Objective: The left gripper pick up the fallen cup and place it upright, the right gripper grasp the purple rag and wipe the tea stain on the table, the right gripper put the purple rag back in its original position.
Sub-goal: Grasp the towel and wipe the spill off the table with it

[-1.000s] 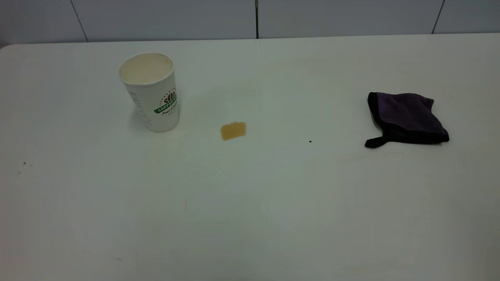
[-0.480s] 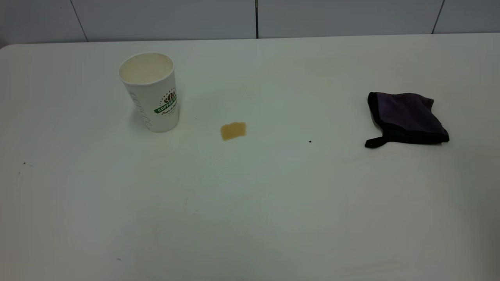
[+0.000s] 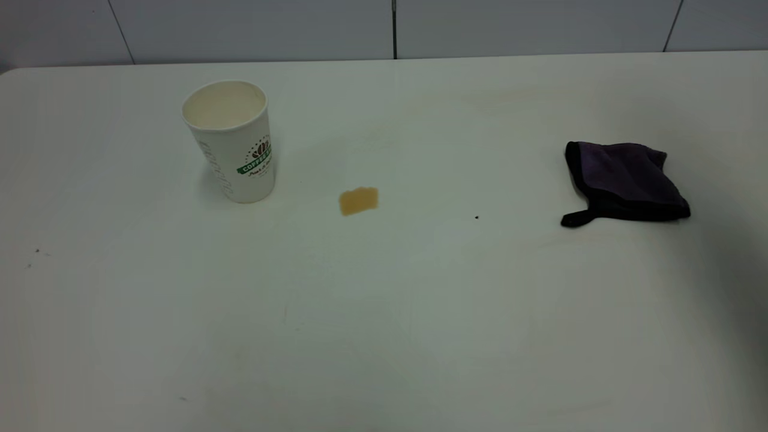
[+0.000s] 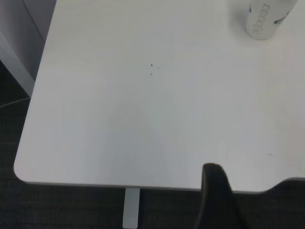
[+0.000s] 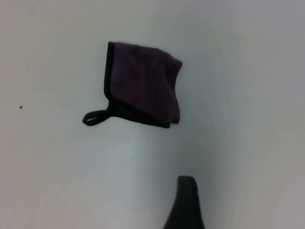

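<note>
My right gripper grips the purple rag by the folded purple middle (image 3: pixel 620 171) next, to wipe the tea stain (image 3: pixel 359 201).
A white paper cup (image 3: pixel 228 141) with a green coffee logo stands upright at the table's back left; its lower part also shows in the left wrist view (image 4: pixel 264 19). A small tan tea stain (image 3: pixel 359 201) lies on the table to the right of the cup. The purple rag (image 3: pixel 624 180) with a black border and loop lies folded at the right; it also shows in the right wrist view (image 5: pixel 143 90). Neither gripper shows in the exterior view. My left gripper (image 4: pixel 217 200) hangs over the table's near left edge, far from the cup. My right gripper (image 5: pixel 187 200) is above the table, short of the rag.
The white table (image 3: pixel 420 312) ends at a grey panelled wall behind. Its left corner and edge (image 4: pixel 28 167) show in the left wrist view, with dark floor beyond. A tiny dark speck (image 3: pixel 476 217) lies between stain and rag.
A shadow has spread over the table's right side in the exterior view. The cup, stain and rag have not moved.
</note>
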